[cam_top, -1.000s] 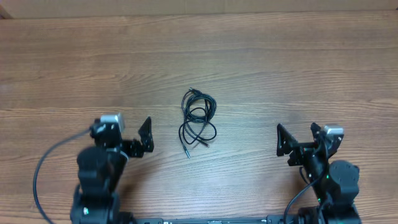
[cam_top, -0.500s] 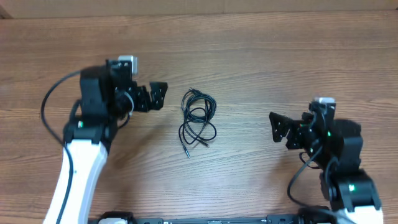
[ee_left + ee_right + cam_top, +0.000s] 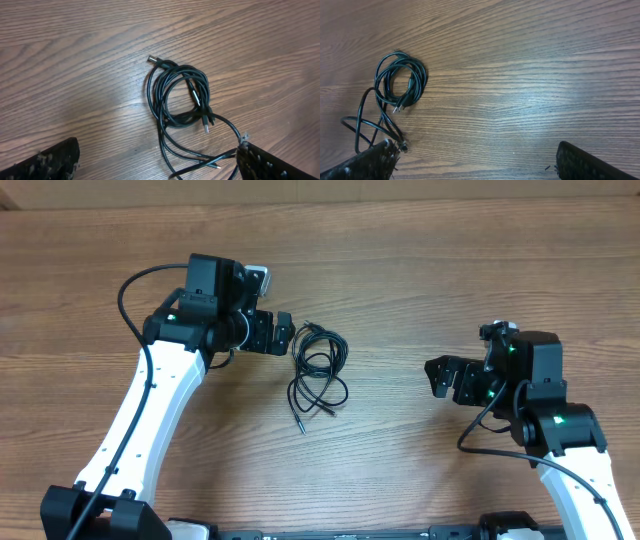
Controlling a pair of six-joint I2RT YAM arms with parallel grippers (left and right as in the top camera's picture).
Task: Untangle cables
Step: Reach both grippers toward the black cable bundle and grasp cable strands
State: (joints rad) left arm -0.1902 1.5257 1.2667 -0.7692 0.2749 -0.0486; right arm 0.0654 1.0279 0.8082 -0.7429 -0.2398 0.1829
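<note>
The cables should be grabbed next by the nearest parts of the loops with my left gripper, so the far loops stay free for my right gripper to untangle.
The cables (image 3: pixel 318 375) are thin black wires bunched in overlapping loops at the middle of the wooden table, with small plug ends. They also show in the left wrist view (image 3: pixel 182 102) and the right wrist view (image 3: pixel 395 95). My left gripper (image 3: pixel 277 334) is open and empty, just left of the upper loops, above them. In its wrist view the fingers (image 3: pixel 155 162) straddle the lower strands. My right gripper (image 3: pixel 445 380) is open and empty, well to the right of the bunch.
The wooden table (image 3: pixel 420 270) runs to a pale wall edge at the far side. The thicker black arm cables hang by each white arm.
My left arm has swung up and right, from the front left to beside the cable bunch. My right arm has risen and shifted slightly towards the middle. The cables have not moved.
</note>
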